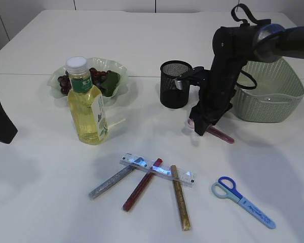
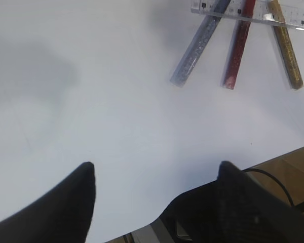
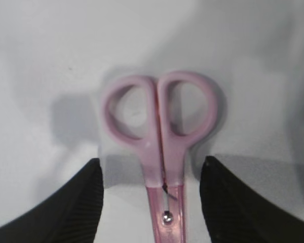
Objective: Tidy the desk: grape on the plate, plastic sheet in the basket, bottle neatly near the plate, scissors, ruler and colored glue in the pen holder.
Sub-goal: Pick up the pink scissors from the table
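Observation:
My right gripper grabs the pink scissors by their handle base [image 3: 163, 159] next, to tidy them into the pen holder.
My right gripper [image 1: 200, 126] [image 3: 152, 164] is open and low over the table, its fingers on either side of the pink scissors [image 1: 221, 134] [image 3: 161, 147], which lie flat. The black mesh pen holder [image 1: 175, 91] stands just to its left. Blue scissors [image 1: 241, 201] lie at the front right. A clear ruler [image 1: 157, 169] [image 2: 248, 10] lies across the silver [image 1: 111, 181], red [image 1: 142, 185] and gold [image 1: 181, 204] glue sticks. The bottle [image 1: 87, 104] stands upright in front of the plate [image 1: 121, 68], which holds grapes [image 1: 97, 74]. My left gripper [image 1: 0, 121] [image 2: 154, 169] is open and empty. I cannot make out the plastic sheet.
A pale green woven basket [image 1: 273, 98] stands at the back right, behind my right arm. The table's front edge shows in the left wrist view [image 2: 273, 162], with cables below it.

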